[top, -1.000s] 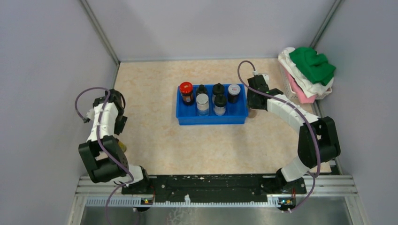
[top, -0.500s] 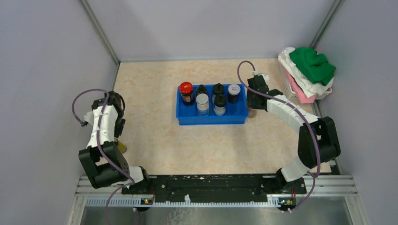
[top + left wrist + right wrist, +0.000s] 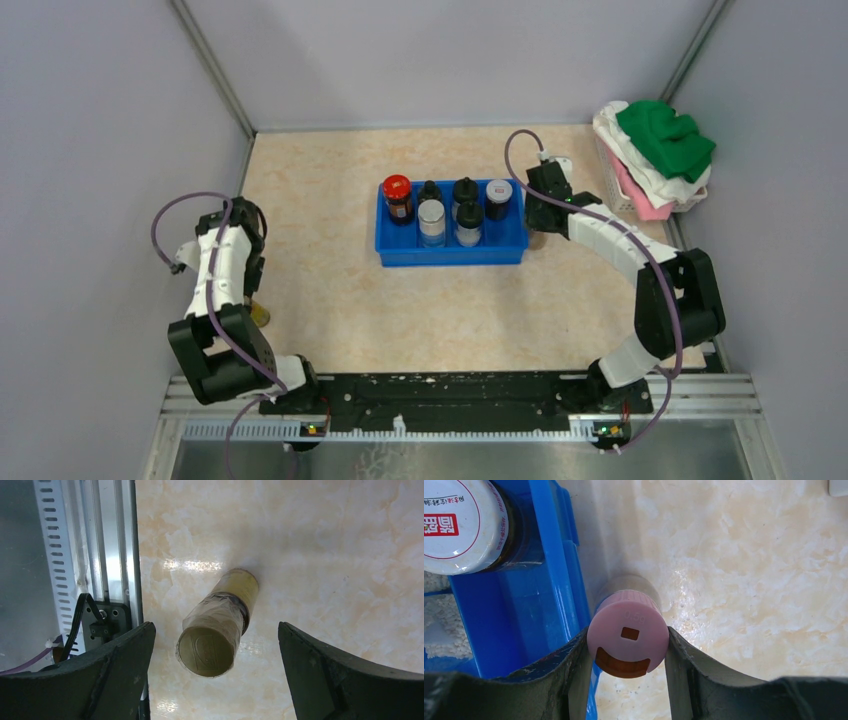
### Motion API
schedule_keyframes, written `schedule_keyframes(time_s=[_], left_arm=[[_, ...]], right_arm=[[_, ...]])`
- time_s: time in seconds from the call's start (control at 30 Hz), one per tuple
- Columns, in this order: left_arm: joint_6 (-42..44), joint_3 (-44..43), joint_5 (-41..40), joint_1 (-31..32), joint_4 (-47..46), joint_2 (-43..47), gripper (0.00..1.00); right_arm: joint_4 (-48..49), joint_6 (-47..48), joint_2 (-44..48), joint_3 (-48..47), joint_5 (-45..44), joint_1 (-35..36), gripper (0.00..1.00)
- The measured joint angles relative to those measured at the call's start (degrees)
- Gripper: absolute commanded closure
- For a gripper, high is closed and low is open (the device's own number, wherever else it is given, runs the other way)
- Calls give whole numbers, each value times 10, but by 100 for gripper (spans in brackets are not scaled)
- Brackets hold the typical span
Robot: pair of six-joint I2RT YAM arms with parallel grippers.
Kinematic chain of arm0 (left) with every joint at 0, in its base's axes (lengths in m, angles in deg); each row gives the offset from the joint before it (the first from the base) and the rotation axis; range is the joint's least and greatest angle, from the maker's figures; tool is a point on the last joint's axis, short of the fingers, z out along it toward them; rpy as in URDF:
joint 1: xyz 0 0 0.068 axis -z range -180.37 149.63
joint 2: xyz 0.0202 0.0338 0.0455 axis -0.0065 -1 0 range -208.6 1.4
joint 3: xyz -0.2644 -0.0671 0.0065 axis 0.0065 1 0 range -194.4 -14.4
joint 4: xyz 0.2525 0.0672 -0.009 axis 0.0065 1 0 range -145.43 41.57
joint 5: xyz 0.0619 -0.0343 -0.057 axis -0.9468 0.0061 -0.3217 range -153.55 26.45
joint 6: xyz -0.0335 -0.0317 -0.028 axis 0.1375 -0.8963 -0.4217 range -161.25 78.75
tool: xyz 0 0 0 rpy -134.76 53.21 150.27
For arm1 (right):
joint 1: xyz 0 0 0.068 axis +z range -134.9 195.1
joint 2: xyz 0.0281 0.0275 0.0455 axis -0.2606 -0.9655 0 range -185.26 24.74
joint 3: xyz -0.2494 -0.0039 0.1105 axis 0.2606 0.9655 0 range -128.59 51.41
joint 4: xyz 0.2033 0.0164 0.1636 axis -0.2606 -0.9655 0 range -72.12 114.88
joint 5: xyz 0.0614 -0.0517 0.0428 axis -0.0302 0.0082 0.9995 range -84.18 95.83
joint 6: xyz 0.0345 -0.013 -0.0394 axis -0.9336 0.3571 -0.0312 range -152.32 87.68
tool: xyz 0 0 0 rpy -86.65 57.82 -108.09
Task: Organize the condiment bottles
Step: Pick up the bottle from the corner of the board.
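The yellowish bottle's wrapped cap lies between both fingers of my left gripper, so my left gripper closes next. Closing now would catch the cap.
Several condiment bottles stand in the blue tray (image 3: 450, 257): a red-capped jar (image 3: 397, 188), black-capped bottles (image 3: 464, 189) and silver-capped ones (image 3: 431, 211). My right gripper (image 3: 537, 230) is shut on a pink-capped bottle (image 3: 628, 630) that stands on the table right against the tray's right wall (image 3: 556, 580); the fingers (image 3: 574, 665) press the cap from both sides. My left gripper (image 3: 215, 630) is open above a yellowish bottle (image 3: 235, 592) with a clear wrap on its cap, which stands alone at the near left (image 3: 259, 315) between the wide-apart jaws.
A pile of green, white and pink cloths (image 3: 655, 160) lies at the back right. A metal rail (image 3: 105, 555) runs close in front of the yellowish bottle. A white-lidded jar (image 3: 461, 525) stands in the tray's right end.
My left arm has shifted slightly nearer, with the yellowish bottle still partly in sight beside it in the top view. The right arm has hardly moved.
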Motion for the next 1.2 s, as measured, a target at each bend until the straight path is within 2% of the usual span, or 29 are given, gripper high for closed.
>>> schedule_keyframes(time_s=[0.63,0.87,0.93,1.07,1.2], left_arm=[[-27,0,-19,-5,16,-3,3],[-31,0,-19,-7,17,-3,18],[-31,0,-19,-9,16,-3,32],[-32,0,-19,-10,14,-3,44],[-34,1,-19,-10,9,-3,63]], right_arm=[[11,0,0,4,-2,0,100],[23,3,-1,8,-5,0,100],[25,4,-2,8,-5,0,100],[28,4,-3,8,-6,0,100],[32,4,-5,8,-8,0,100]])
